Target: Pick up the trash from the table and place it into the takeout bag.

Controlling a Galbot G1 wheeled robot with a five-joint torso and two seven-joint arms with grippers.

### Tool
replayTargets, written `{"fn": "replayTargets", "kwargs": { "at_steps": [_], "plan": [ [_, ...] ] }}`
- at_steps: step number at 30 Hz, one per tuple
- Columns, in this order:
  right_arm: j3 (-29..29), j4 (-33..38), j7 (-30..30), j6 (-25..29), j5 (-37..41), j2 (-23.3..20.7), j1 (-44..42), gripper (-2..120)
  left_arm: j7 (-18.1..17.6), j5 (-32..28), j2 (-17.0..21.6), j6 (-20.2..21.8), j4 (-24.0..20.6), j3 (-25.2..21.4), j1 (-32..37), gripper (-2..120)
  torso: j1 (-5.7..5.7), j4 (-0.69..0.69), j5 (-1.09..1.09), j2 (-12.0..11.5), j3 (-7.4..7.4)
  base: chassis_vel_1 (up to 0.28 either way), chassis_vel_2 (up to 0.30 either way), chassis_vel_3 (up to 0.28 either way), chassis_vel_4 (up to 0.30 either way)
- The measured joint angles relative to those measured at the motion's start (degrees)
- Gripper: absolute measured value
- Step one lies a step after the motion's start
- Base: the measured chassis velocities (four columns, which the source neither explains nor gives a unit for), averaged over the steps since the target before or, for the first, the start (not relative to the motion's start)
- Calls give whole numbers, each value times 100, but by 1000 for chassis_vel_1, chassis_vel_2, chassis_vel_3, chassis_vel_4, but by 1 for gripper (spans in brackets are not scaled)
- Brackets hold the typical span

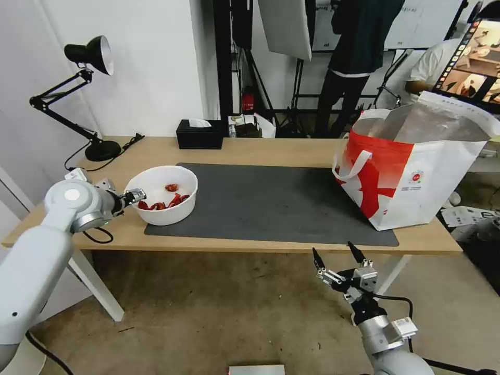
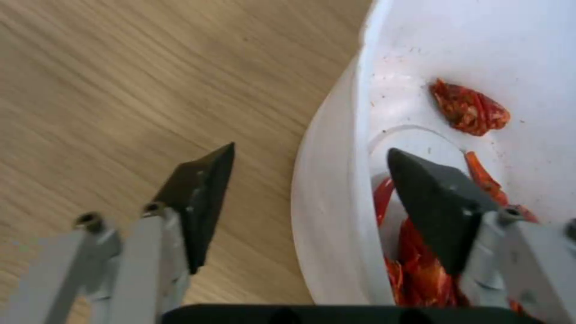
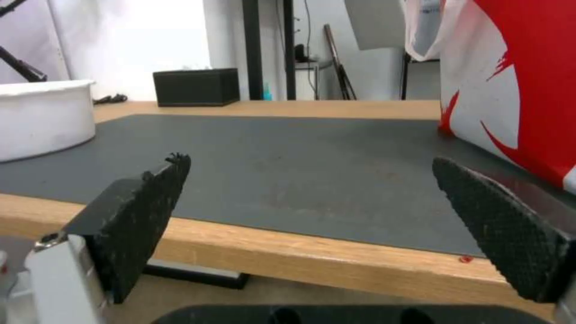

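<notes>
The white bowl spreads far wider than my fingers open. My left gripper will next pick it up by the thin side at its rim.
A white bowl (image 1: 165, 194) with red scraps (image 1: 162, 203) sits on the left end of the dark grey mat (image 1: 271, 203) on the light-wood table (image 1: 291, 150). My left gripper (image 1: 136, 197) is open at the bowl's left rim. In the left wrist view the bowl's wall (image 2: 336, 189) stands between the fingers: one fingertip (image 2: 207, 180) is outside over the wood, the other (image 2: 429, 189) is inside above the scraps (image 2: 471, 108). The takeout bag (image 1: 416, 172), white and red with foil lining, stands open at the table's right end. My right gripper (image 1: 336, 255) hangs open in front of the table's front edge.
A black tissue box (image 1: 200, 134) sits at the back of the table, and a black desk lamp (image 1: 78, 94) stands at the back left corner. In the right wrist view the table's front edge (image 3: 360, 256) lies just ahead, the bag (image 3: 516, 90) to one side.
</notes>
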Motion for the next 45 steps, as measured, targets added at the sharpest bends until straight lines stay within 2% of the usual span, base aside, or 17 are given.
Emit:
{"fn": "replayTargets", "kwargs": {
  "at_steps": [9, 11, 13, 15, 16, 18, 25, 27, 28, 31, 32, 34, 35, 37, 38, 40, 45],
  "plan": [
    [0, 0, 0, 0, 0, 0, 0, 100, 3, 48, -5, -108, -69, 20, 79, 37, -1, 1, 1, 0, -1, 0, 0, 0, 0],
    [0, 0, 0, 0, 0, 0, 0, 100, 29, 112, 7, -146, -66, 40, 77, 25, -1, 0, 0, 1, -1, 0, 0, 0, 0],
    [0, 0, 0, 0, 0, 0, 0, 100, 43, 131, 15, -161, -67, 44, 76, 23, -1, 0, -1, 1, -1, 0, 0, 0, 0],
    [0, 0, 0, 0, 0, 0, 0, 100, 54, 140, 33, -176, -93, 46, 79, 11, 0, 0, -2, 0, 0, 0, 0, 0, 0],
    [0, 0, 0, 0, 0, 0, 0, 100, 54, 140, 33, -176, -93, 46, 79, 11, 0, 0, -2, 0, 0, 0, 0, 0, 0],
    [0, 0, 0, 0, 0, 0, 0, 100, 61, 143, 45, -197, -112, 46, 93, 1, 0, 0, -1, 0, 0, 0, 0, 0, 0],
    [0, 0, 0, 0, 0, 0, 0, 100, 260, 255, 94, -329, -211, 7, 132, 0, 0, 0, -2, 1, 0, 0, 0, 0, 0],
    [0, 0, 0, 0, 0, 0, 0, 100, 543, 564, 163, -464, -362, 0, 126, 0, 0, 0, -2, 0, 0, 0, 0, 0, 0],
    [0, 0, 0, 0, 0, 0, 0, 100, 543, 564, 163, -464, -362, 0, 126, 0, 0, 0, -2, 0, 0, 0, 0, 0, 0],
    [0, 0, 0, 0, 0, 0, 0, 100, 1008, 1467, 389, -649, -708, 186, 31, 0, -1, 1, 0, 0, 0, 0, 0, 0, 0],
    [0, 0, 0, 0, 0, 0, 0, 100, 1008, 1467, 389, -649, -708, 186, 31, 0, -1, 1, 0, 0, 0, 0, 0, 0, 0],
    [0, 0, 0, 0, 0, 0, 0, 100, 1378, 2068, 488, -948, -946, 481, -203, 0, -1, 1, 1, 1, 0, 0, 0, 0, 0],
    [0, 0, 0, 0, 0, 0, 0, 100, 1378, 2068, 488, -948, -946, 481, -203, 0, -1, 1, 1, 1, 0, 0, 0, 0, 0],
    [0, 0, 0, 0, 0, 0, 0, 100, 1848, 2900, 482, -1461, -932, 826, -427, 0, 0, -1, 1, 1, 0, 0, 0, 0, 0],
    [0, 0, 0, 0, 0, 0, 0, 100, 1848, 2900, 482, -1461, -932, 826, -427, 0, 0, -1, 1, 1, 0, 0, 0, 0, 0],
    [0, 0, 0, 0, 0, 0, 0, 100, 2152, 3564, 444, -1780, -844, 1127, -579, 0, 0, -1, 1, 1, 0, 0, 0, 0, 0],
    [0, 0, 0, 0, 0, 0, 0, 100, 2340, 4039, 328, -1862, -838, 1538, -797, 0, 0, 0, 0, 1, 0, 0, 0, 0, 0]
  ]
}}
